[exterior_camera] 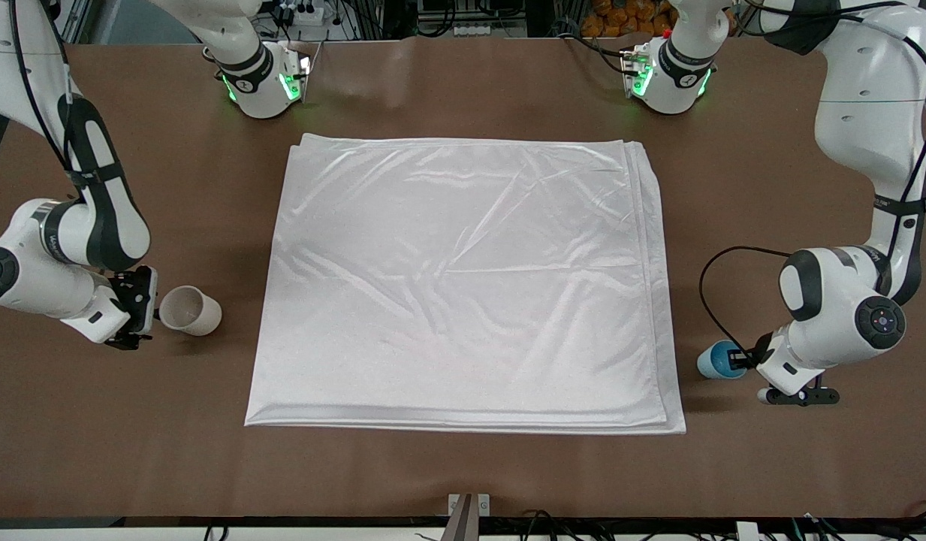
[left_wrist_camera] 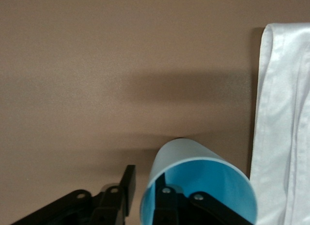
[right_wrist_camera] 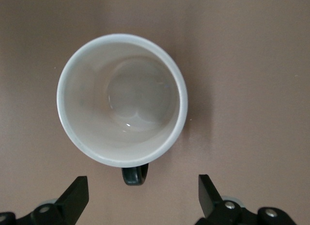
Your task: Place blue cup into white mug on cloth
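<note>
My right gripper's fingers are still above the dark handle (right_wrist_camera: 135, 176) in the right wrist view, so it is too early to close. My right gripper lowers first, then closes on the handle.
The blue cup (exterior_camera: 718, 359) stands on the bare table beside the cloth (exterior_camera: 463, 285), toward the left arm's end. My left gripper (exterior_camera: 742, 362) is closing and straddles the cup's wall. In the left wrist view one finger (left_wrist_camera: 167, 203) is inside the cup (left_wrist_camera: 193, 155) and the other finger (left_wrist_camera: 128, 184) is outside, with a small gap to the wall. The white mug (exterior_camera: 190, 309) stands on the bare table toward the right arm's end. My right gripper (exterior_camera: 149, 308) is open right beside it. In the right wrist view the mug (right_wrist_camera: 121, 99) shows from above, its dark handle (right_wrist_camera: 134, 175) facing the gap between the fingers (right_wrist_camera: 77, 191).
The cloth lies flat in the middle of the brown table (exterior_camera: 463, 90), and its edge shows in the left wrist view (left_wrist_camera: 286, 113). The arm bases (exterior_camera: 263, 83) stand along the table's edge farthest from the front camera. A cable (exterior_camera: 714, 300) loops near the left gripper.
</note>
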{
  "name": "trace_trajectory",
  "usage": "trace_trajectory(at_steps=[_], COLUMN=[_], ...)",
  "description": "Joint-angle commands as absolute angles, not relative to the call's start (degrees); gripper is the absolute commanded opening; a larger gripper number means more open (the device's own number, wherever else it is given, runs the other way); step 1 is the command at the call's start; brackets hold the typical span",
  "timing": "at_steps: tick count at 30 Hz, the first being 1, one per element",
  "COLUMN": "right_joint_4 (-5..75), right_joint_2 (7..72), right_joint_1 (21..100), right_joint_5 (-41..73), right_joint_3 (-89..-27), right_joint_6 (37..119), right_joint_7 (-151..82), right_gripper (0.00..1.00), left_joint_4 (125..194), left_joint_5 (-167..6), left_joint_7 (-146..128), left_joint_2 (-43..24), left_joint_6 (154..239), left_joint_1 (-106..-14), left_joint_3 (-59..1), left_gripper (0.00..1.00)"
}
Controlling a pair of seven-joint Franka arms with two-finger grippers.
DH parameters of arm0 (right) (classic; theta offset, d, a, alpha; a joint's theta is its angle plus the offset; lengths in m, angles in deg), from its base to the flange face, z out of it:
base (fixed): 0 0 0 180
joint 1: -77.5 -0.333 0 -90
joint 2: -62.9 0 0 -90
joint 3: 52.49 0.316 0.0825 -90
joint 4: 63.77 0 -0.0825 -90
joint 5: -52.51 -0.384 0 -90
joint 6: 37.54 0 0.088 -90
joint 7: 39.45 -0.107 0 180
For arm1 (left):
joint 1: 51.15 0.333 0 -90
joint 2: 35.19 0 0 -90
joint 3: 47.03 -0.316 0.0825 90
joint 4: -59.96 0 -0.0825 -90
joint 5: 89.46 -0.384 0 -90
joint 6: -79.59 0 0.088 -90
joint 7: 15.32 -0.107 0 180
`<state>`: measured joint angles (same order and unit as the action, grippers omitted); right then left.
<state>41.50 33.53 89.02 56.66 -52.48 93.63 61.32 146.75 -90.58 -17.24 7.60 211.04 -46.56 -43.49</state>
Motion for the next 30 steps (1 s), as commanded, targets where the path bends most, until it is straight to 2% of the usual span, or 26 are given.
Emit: trace_trajectory(at_steps=[1, 24, 27, 30], right_joint_4=[40.0, 42.1, 42.1, 42.1], right_joint_2=[31.2, 30.6, 30.3, 30.0], right_joint_1=[90.9, 91.1, 91.2, 91.2], right_joint_5=[57.3, 57.0, 56.6, 56.6], right_joint_3=[-51.9, -51.8, -51.7, -51.7], right_joint_6=[94.6, 95.7, 95.7, 95.7], right_joint_7=[63.7, 63.9, 64.2, 64.1], right_gripper=[1.00, 1.00, 0.93, 0.81], left_joint_4=[145.7, 145.7, 145.7, 145.7], left_joint_5=[-92.1, -91.9, -91.7, -91.3], left_joint_7=[-16.9, -21.7, -21.6, -21.5], left_joint_2=[8.0, 6.4, 6.2, 5.8], left_joint_6=[211.2, 211.0, 210.5, 209.8], left_joint_1=[-46.4, -46.8, -46.8, -46.8], left_joint_3=[-43.3, -43.0, -42.8, -42.7], left_gripper=[0.00, 0.00, 0.00, 0.00])
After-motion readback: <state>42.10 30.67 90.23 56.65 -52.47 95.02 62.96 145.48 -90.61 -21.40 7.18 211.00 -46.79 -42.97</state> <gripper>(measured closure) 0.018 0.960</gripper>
